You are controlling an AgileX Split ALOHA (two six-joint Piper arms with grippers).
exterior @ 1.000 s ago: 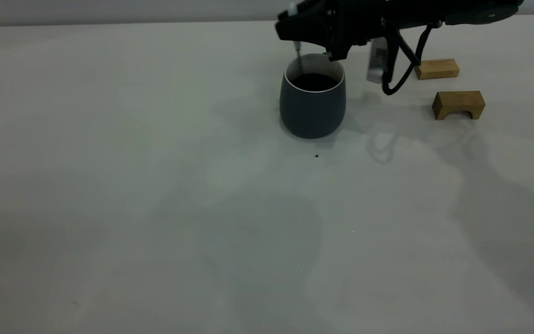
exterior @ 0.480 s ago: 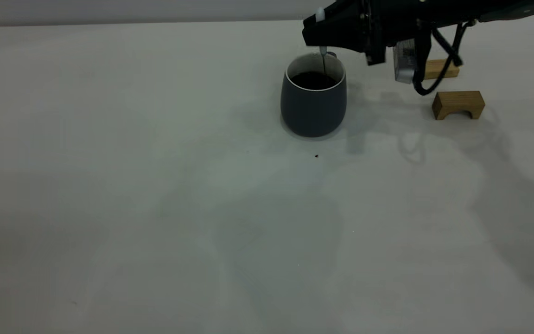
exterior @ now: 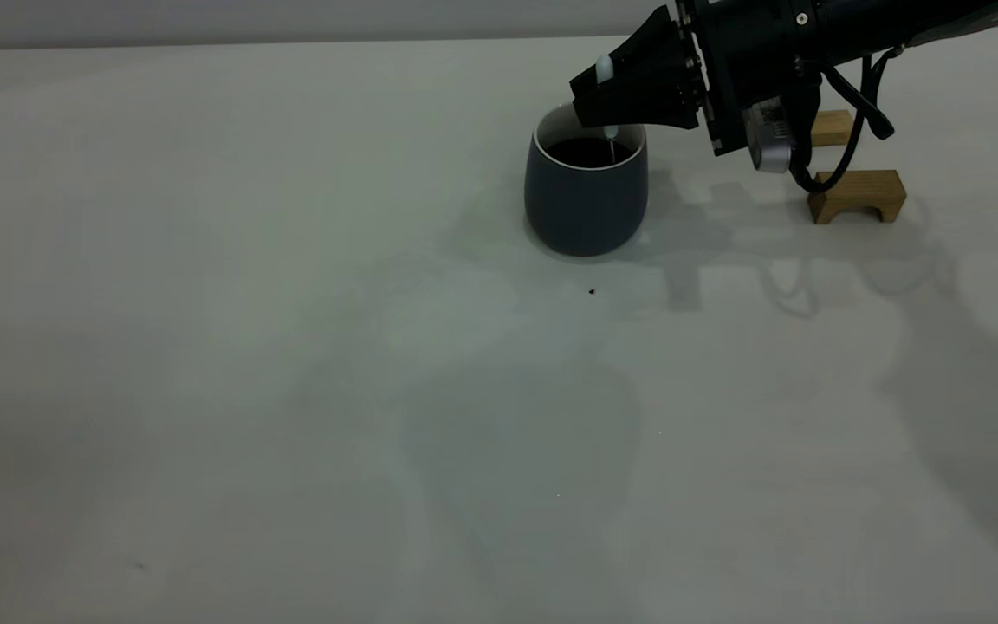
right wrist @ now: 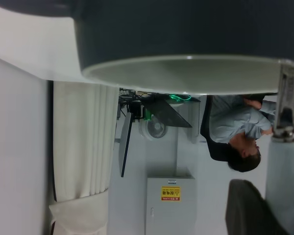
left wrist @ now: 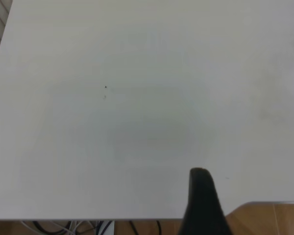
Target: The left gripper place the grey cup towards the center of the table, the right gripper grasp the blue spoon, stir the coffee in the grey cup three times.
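Note:
My right gripper releases the spoon now, since the spoon's metal neck [exterior: 612, 149] reaches down inside the grey cup's rim [exterior: 588, 167] and the spoon would settle in there.
The grey cup [exterior: 586, 198] stands upright on the table [exterior: 291, 364], right of centre and toward the back, with dark coffee [exterior: 584, 152] inside. My right gripper [exterior: 613, 97] hangs just above the cup's right rim, shut on the pale spoon [exterior: 605, 68]. The spoon's thin metal neck dips into the coffee near the right wall. In the right wrist view the cup [right wrist: 186, 29] spans the top of the frame, and the spoon's pale handle [right wrist: 282, 186] sits in my right gripper [right wrist: 284, 215]. My left gripper [left wrist: 202, 205] is parked over the table's edge, away from the cup.
Two tan wooden blocks lie right of the cup, under the right arm: an arch block [exterior: 857, 195] and a flat block [exterior: 832, 127] behind it. A tiny dark speck [exterior: 592, 291] marks the table in front of the cup. A seated person [right wrist: 235, 132] shows beyond the table.
The right gripper has swung from the cup's left side to its right and tilted downward, carrying the spoon across the coffee. The cup has barely shifted.

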